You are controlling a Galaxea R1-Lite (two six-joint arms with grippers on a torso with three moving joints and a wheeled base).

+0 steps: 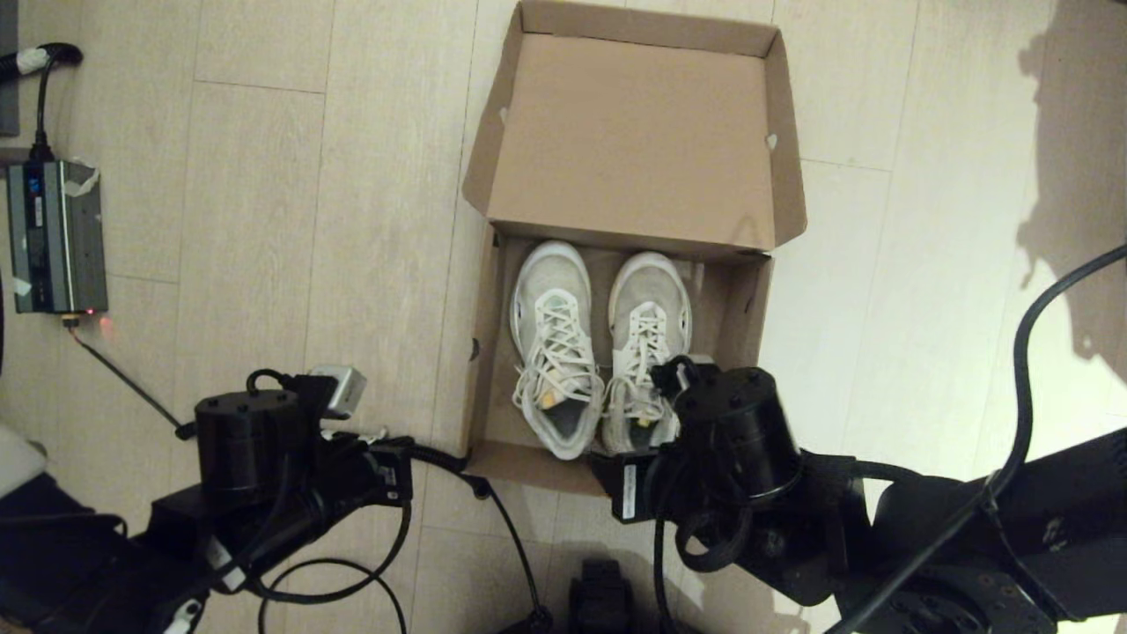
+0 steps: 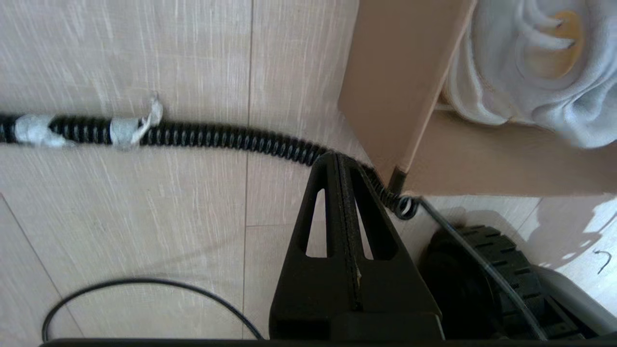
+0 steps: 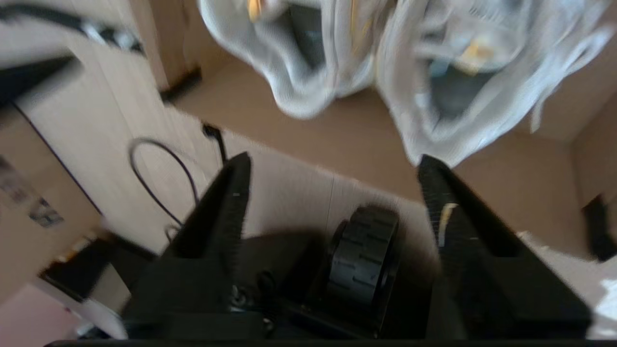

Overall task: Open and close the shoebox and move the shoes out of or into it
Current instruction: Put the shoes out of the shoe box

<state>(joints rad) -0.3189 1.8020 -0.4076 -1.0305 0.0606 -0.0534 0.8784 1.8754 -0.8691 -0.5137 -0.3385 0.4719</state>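
Note:
The heels of the sneakers are wide. The thin collar sides of both sneakers stand side by side, so my right gripper should pinch both sneakers there next.
The brown shoebox (image 1: 487, 352) stands open on the floor, its lid (image 1: 629, 132) folded back away from me. Both white sneakers lie side by side inside, one on the left (image 1: 550, 343) and one on the right (image 1: 647, 321), toes toward the lid. My right arm's wrist (image 1: 731, 423) hangs over the box's near right corner, covering the right sneaker's heel. In the right wrist view the right gripper (image 3: 335, 161) is open and empty, just short of the sneaker heels (image 3: 458, 82). My left gripper (image 2: 337, 159) is shut on nothing, low beside the box's near left corner (image 2: 395, 72).
A grey power unit (image 1: 55, 233) with cables sits on the floor at the far left. A black coiled cable (image 2: 193, 135) runs along the floor past the box corner. The robot's base wheel (image 3: 364, 250) lies below the right gripper. Pale wood flooring surrounds the box.

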